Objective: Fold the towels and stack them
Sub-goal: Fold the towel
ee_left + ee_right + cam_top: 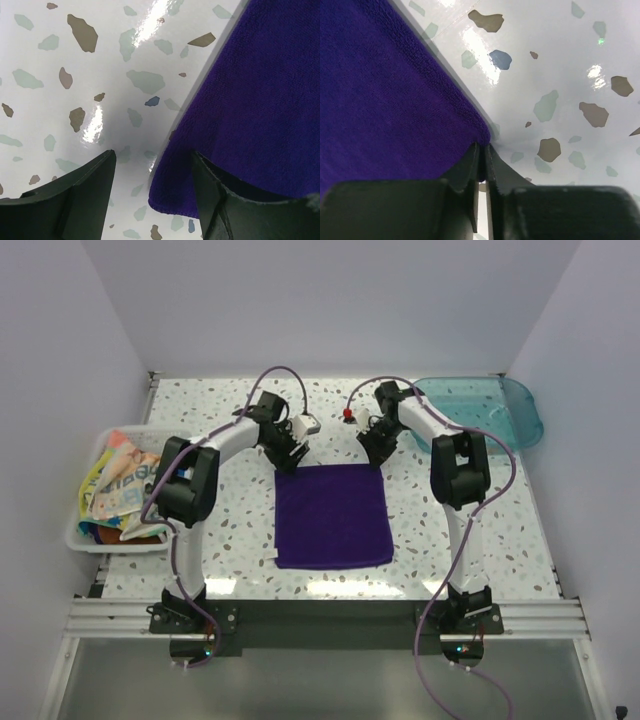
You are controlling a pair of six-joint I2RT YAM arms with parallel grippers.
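Note:
The purple towel (332,515) needs its far edge folded over evenly, so my left gripper should pinch it next at its far corner (280,473). This matches the right gripper's corner.
A deep purple towel (332,515) lies flat on the speckled table, between the two arms. My left gripper (288,462) is down at its far left corner. In the left wrist view the gripper (152,156) is open, with the towel's corner (260,100) lying between the fingers and one finger (220,200) over the cloth. My right gripper (378,458) is at the far right corner. The right wrist view shows its jaws (482,148) pressed together on the tip of the purple towel (385,100).
A white basket (78,532) at the left table edge holds several crumpled coloured towels (125,480). A teal plastic tub (520,405) stands at the back right. White walls enclose the table on three sides.

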